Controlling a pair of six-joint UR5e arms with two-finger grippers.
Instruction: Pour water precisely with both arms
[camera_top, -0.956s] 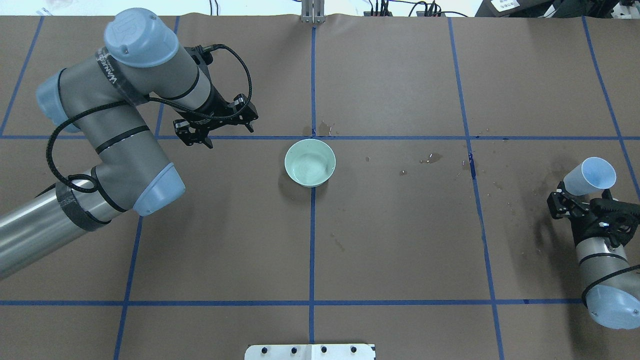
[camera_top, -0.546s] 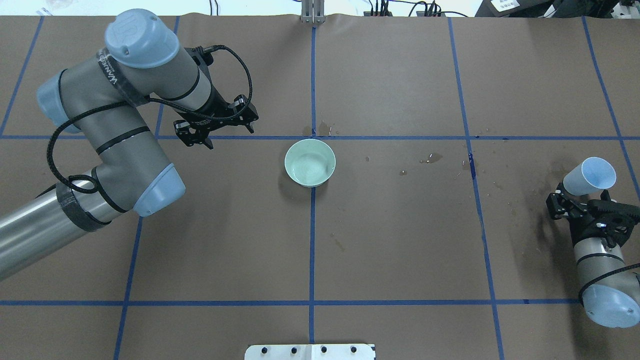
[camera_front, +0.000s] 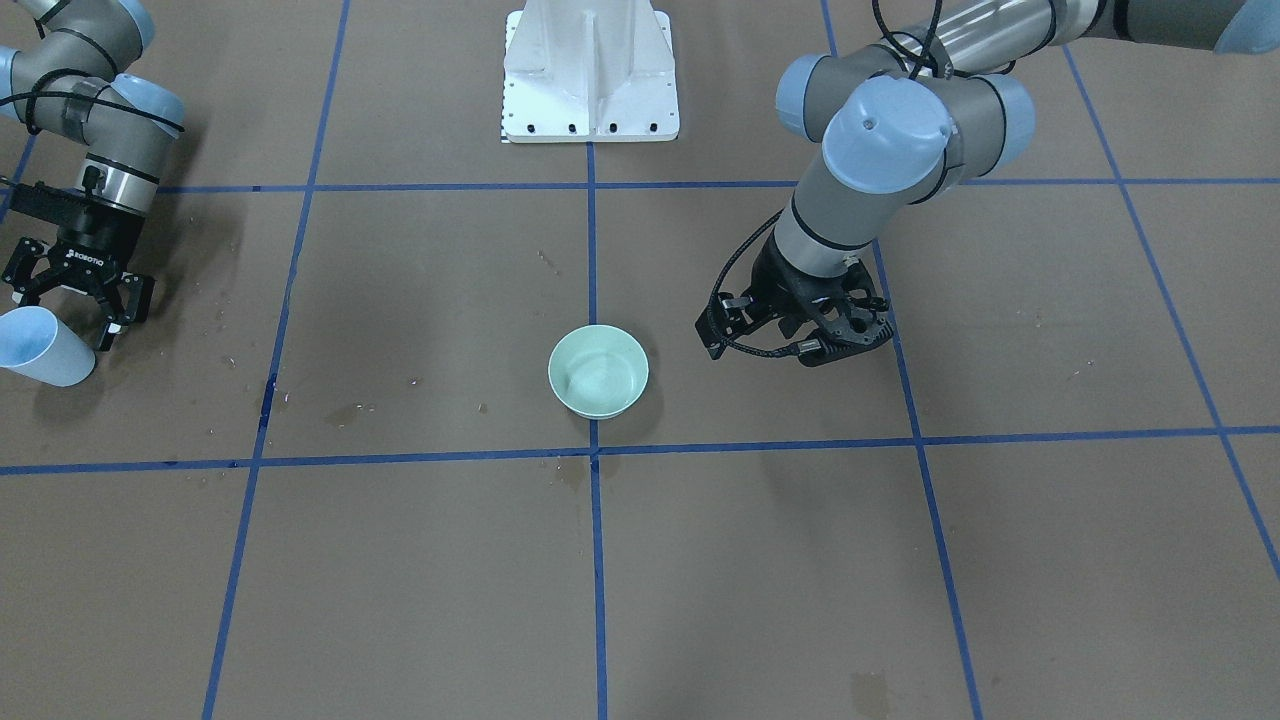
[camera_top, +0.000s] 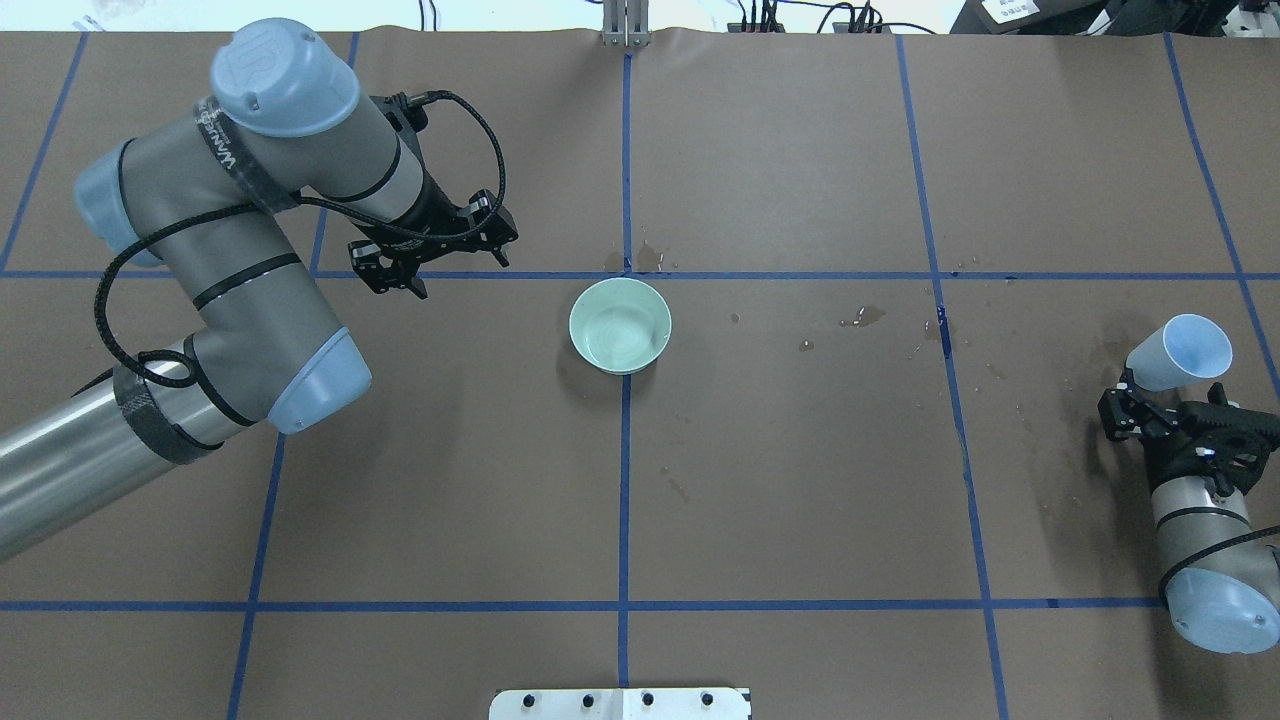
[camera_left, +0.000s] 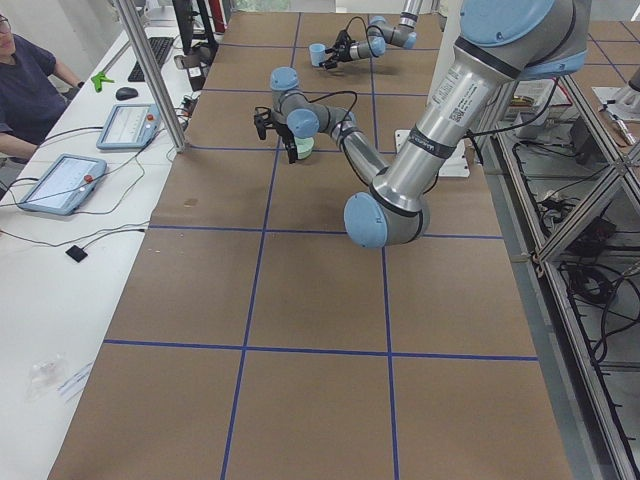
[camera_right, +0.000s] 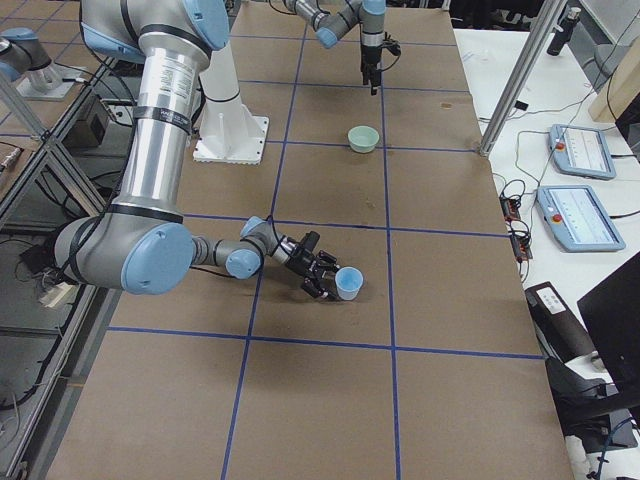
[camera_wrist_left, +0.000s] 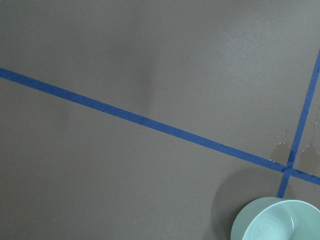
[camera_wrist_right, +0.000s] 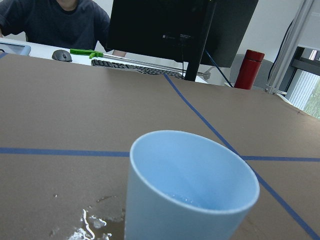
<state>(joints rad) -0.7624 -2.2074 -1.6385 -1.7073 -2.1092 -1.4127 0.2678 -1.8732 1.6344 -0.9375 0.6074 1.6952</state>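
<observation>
My right gripper grabs the light-blue cup by its lower body (camera_front: 62, 365) (camera_wrist_right: 177, 227) next, so that the cup's rim stays open for pouring.
A light-blue cup (camera_top: 1180, 352) stands upright on the brown paper at the far right, with a little water (camera_wrist_right: 185, 200) in its bottom. My right gripper (camera_top: 1165, 400) is open just behind the cup, which stands in front of its fingers, not between them; the gripper also shows in the front view (camera_front: 65, 310). A mint-green bowl (camera_top: 620, 325) sits at the table's middle with a faint shine of water inside. My left gripper (camera_top: 450, 268) is open and empty. It points down at the paper left of the bowl, well apart from it.
Wet spots (camera_top: 862, 318) mark the paper between bowl and cup, and a small puddle (camera_wrist_right: 90, 225) lies by the cup. Blue tape lines (camera_top: 625, 480) grid the table. The white pedestal (camera_front: 590, 70) stands at the robot's side. An operator (camera_left: 25, 90) sits beyond the far edge.
My right gripper has drawn back slightly from the cup, which stays in place. The left arm has barely moved.
</observation>
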